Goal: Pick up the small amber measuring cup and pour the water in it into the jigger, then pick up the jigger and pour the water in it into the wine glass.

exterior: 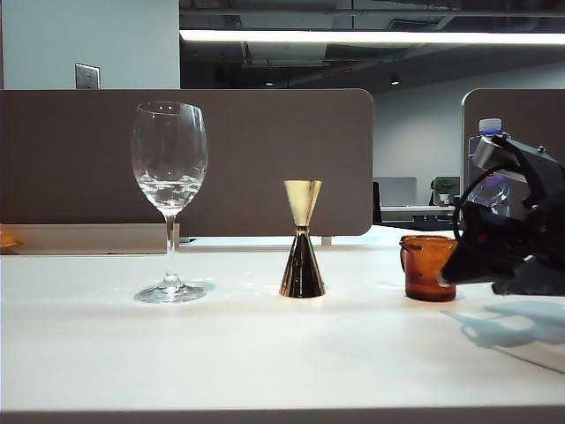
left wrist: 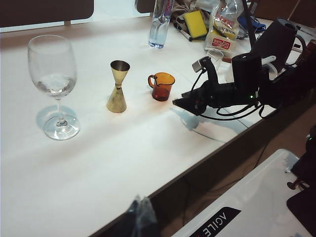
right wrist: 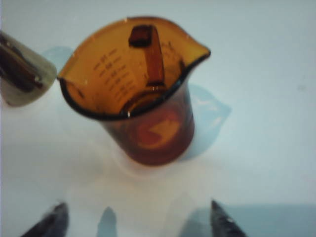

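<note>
My right gripper grips the measuring cup around its narrower body below next, since the measuring cup's rim flares wide into its pouring spouts.
The small amber measuring cup stands upright on the white table, right of the gold jigger. The tall clear wine glass stands farther left. My right gripper hovers low just right of the cup, pointing at it. In the right wrist view it is open, its dark fingertips wide apart, and the cup sits ahead of them, not between them. My left gripper is over the table's near edge, far from everything, its tips together.
A clear plastic water bottle stands behind the right arm. A yellow sponge, a snack packet and pens lie at the far right corner. A brown partition runs behind the table.
</note>
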Action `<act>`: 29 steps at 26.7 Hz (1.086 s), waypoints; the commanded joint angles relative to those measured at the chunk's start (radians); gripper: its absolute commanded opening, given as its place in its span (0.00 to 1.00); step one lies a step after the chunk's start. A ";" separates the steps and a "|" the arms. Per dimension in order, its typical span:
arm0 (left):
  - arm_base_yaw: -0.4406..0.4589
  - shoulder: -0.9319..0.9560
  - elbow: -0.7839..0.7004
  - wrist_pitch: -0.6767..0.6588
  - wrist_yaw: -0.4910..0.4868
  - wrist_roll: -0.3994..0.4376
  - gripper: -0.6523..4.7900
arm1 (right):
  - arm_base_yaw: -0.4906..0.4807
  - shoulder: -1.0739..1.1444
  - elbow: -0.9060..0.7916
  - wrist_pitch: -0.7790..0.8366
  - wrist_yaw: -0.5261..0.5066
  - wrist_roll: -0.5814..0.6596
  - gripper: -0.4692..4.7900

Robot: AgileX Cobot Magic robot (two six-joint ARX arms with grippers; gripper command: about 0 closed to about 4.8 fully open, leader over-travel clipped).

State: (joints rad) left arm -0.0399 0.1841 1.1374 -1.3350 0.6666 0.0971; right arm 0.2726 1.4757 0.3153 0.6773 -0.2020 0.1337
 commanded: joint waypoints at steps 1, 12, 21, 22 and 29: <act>0.002 0.001 0.004 0.012 0.003 0.000 0.12 | 0.000 0.045 0.003 0.129 0.019 -0.004 0.85; 0.002 0.001 0.004 0.012 0.004 0.000 0.12 | 0.014 0.196 0.082 0.218 0.024 -0.008 0.95; 0.002 0.001 0.004 0.012 0.004 0.000 0.12 | 0.050 0.306 0.183 0.217 0.029 -0.015 0.95; 0.002 0.001 0.004 0.012 0.004 0.000 0.12 | 0.050 0.312 0.188 0.217 0.029 -0.016 0.95; 0.002 0.001 0.004 0.012 0.004 0.000 0.12 | 0.049 0.317 0.206 0.218 0.056 -0.041 0.95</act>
State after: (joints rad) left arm -0.0399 0.1841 1.1374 -1.3350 0.6666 0.0971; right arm 0.3218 1.7947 0.5171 0.8772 -0.1501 0.1005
